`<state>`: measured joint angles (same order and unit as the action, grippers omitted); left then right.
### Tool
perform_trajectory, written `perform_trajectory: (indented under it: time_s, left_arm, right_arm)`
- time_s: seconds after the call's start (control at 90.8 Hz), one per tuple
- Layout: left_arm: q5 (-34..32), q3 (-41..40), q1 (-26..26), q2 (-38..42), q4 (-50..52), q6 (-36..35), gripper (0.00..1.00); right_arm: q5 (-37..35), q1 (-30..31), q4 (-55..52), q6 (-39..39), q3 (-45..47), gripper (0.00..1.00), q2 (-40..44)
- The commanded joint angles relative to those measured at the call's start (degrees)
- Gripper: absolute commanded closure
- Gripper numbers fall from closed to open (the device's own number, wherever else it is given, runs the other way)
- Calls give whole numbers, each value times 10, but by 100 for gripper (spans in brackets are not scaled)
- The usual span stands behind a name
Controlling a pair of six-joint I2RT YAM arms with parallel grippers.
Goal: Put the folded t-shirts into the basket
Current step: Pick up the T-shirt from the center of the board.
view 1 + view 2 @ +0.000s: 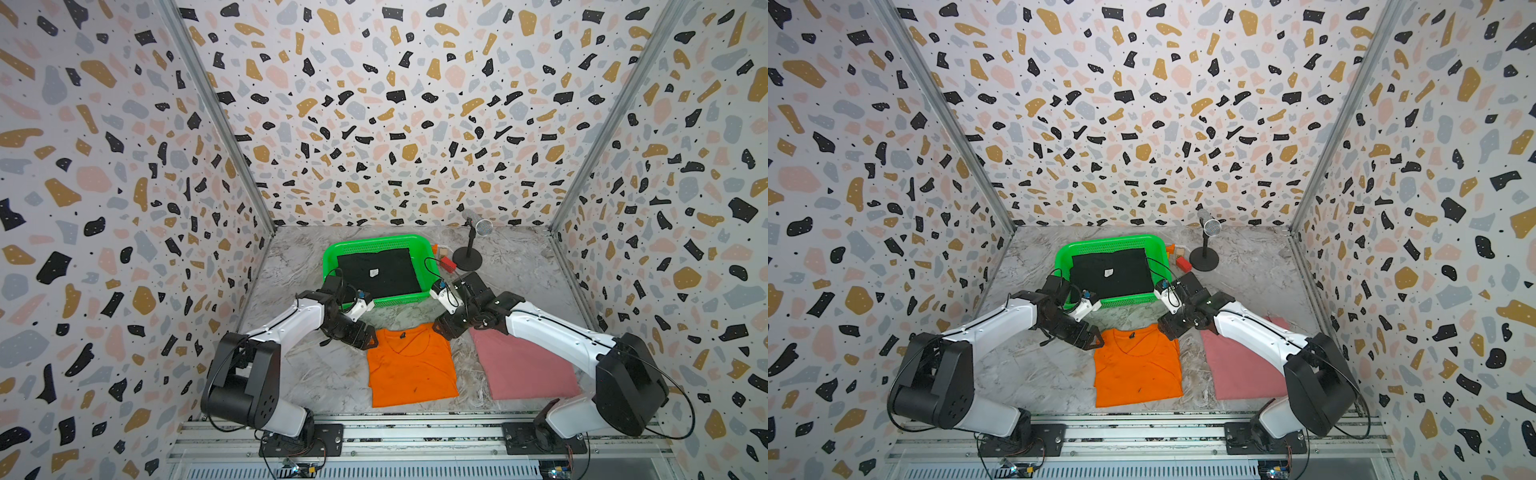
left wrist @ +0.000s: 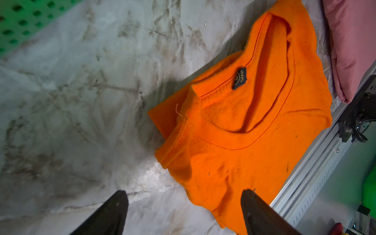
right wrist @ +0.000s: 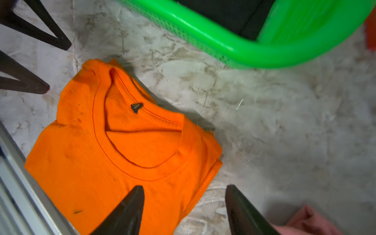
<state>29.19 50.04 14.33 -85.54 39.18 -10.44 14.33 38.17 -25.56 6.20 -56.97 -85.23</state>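
My right gripper grabs the orange t-shirt by its far shoulder corner (image 1: pixel 437 328) (image 3: pixel 211 153) next, opposite my left gripper's corner, to lay it folded into the basket.
The green basket (image 1: pixel 332 253) (image 1: pixel 1064 257) stands at the back of the table and holds the black folded t-shirt (image 1: pixel 378 272) (image 1: pixel 1111 272). The orange t-shirt (image 1: pixel 411 365) (image 2: pixel 244 122) (image 3: pixel 122 152) lies flat near the front, with the pink one (image 1: pixel 528 370) (image 1: pixel 1241 370) to its right. My left gripper (image 1: pixel 368 338) (image 2: pixel 184 192) hangs open over the orange shirt's far left corner, one finger above cloth, one above table. My right gripper (image 1: pixel 440 330) (image 3: pixel 185 186) hangs open over its far right corner in the same way. Neither holds anything.
A microphone on a round stand (image 1: pixel 469 253) and a small red block (image 1: pixel 449 262) sit right of the basket. Patterned walls close in three sides. A metal rail (image 1: pixel 415 432) runs along the front edge.
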Motion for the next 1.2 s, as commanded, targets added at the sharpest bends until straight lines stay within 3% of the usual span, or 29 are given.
perform_trajectory:
  time_s: [0.0, 0.286, 1.057, 1.189]
  left_arm:
    - [-6, 28, 7, -13, 18, -3, 12]
    - [7, -12, 11, -8, -44, 77, 12]
    - [41, -18, 12, -74, -51, 115, 19]
    - [38, -12, 12, -89, -49, 119, 24]
  right_arm:
    - [74, -18, -45, 94, -9, 33, -39]
    - [109, -72, -23, 123, -14, 36, -94]
    - [249, -133, 96, 142, 8, 54, -187]
    - [275, -134, 115, 146, 10, 67, -200]
